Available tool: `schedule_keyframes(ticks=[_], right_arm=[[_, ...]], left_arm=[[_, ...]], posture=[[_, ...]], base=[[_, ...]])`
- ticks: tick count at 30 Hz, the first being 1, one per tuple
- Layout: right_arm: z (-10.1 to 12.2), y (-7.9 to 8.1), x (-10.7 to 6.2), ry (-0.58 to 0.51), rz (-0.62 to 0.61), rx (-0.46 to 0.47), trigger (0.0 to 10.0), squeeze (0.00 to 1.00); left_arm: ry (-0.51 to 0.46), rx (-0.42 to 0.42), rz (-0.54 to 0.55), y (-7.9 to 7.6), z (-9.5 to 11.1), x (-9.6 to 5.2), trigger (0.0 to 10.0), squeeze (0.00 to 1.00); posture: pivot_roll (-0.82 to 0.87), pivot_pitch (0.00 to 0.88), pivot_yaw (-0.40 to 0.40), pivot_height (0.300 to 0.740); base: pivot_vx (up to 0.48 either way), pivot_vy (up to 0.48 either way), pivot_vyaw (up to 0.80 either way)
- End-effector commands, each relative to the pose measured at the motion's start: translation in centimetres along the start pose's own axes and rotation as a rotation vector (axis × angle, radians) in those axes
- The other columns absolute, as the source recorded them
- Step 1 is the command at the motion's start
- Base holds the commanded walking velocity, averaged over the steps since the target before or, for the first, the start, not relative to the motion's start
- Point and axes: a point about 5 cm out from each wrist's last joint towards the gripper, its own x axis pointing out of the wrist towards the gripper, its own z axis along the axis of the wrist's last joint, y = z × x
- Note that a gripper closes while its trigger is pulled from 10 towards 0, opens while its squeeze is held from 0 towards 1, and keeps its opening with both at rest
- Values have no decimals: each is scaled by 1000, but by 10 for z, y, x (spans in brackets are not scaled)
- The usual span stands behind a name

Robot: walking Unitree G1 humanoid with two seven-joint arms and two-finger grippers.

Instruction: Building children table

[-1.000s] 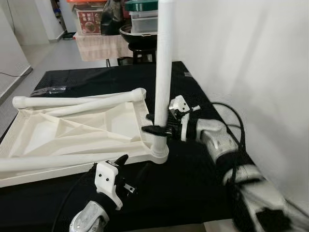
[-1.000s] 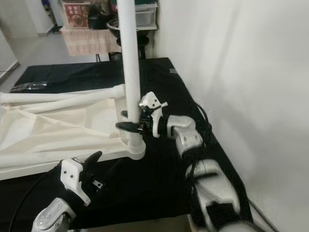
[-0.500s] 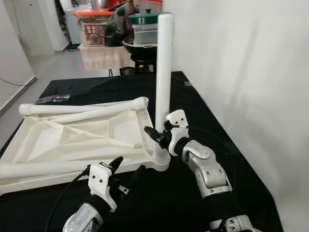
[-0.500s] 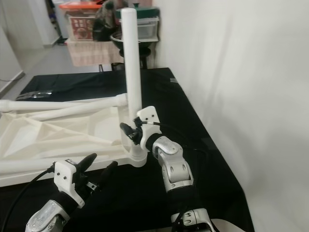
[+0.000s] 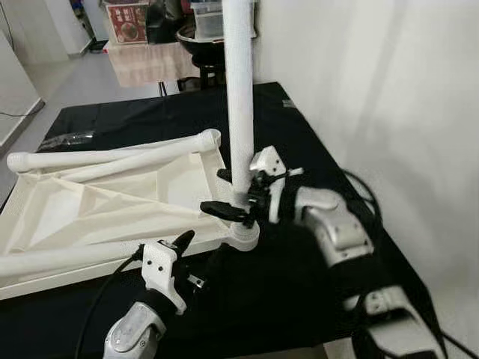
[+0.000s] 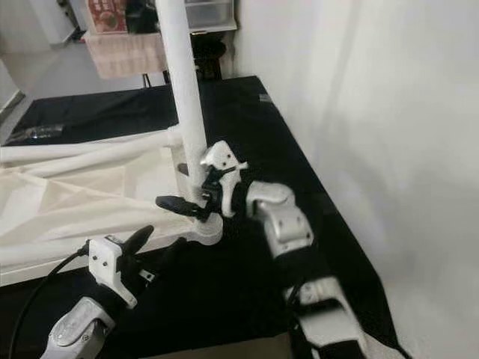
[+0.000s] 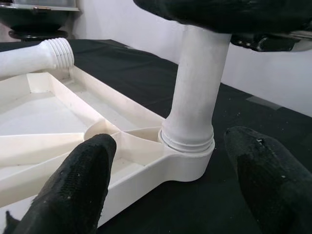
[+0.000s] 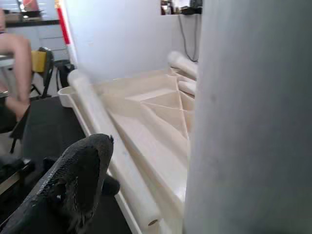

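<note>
The children table needs building up, so my right gripper should next grab the upright white leg by its lower shaft (image 5: 241, 179) just above the corner socket (image 5: 243, 235).
The cream table top (image 5: 97, 206) lies upside down on the black-covered table. A white leg (image 5: 239, 97) stands upright in its near right corner socket (image 5: 243, 235). My right gripper (image 5: 212, 191) is low on this leg, open, with one finger in front of it and one behind. In the right wrist view the leg (image 8: 253, 122) stands close beside one finger (image 8: 78, 170), with a gap between them. My left gripper (image 5: 197, 250) hovers open just in front of the socket, its fingers (image 7: 78, 185) spread wide and holding nothing.
Two more legs (image 5: 112, 157) lie along the far side of the top and one (image 5: 67, 258) along its near edge. A white wall (image 5: 389, 90) runs close on the right. A plastic bag (image 5: 71, 138) lies far left. A cloth-covered stand with boxes and a stool with a wok stand behind.
The camera has shifted between frames. My right gripper has turned about the upright leg, and its fingers now reach out to the left of it. The left gripper stays open near the socket.
</note>
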Motion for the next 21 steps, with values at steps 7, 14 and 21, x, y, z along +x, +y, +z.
schedule_keyframes(ticks=[7,14,21], right_arm=[[-8,-13,15,31,130,106,0,0],[-14,-16,9,47,97,108,0,0],[-30,-17,-5,66,-41,103,0,0]], left_arm=[[18,-12,11,1,-6,2,10000,0],[15,-15,11,0,-6,3,10000,0],[14,-17,11,0,-6,3,10000,0]], posture=[[58,0,-1,740],[48,0,0,740],[32,0,-7,740]], base=[[0,0,0],[0,0,0],[0,0,0]])
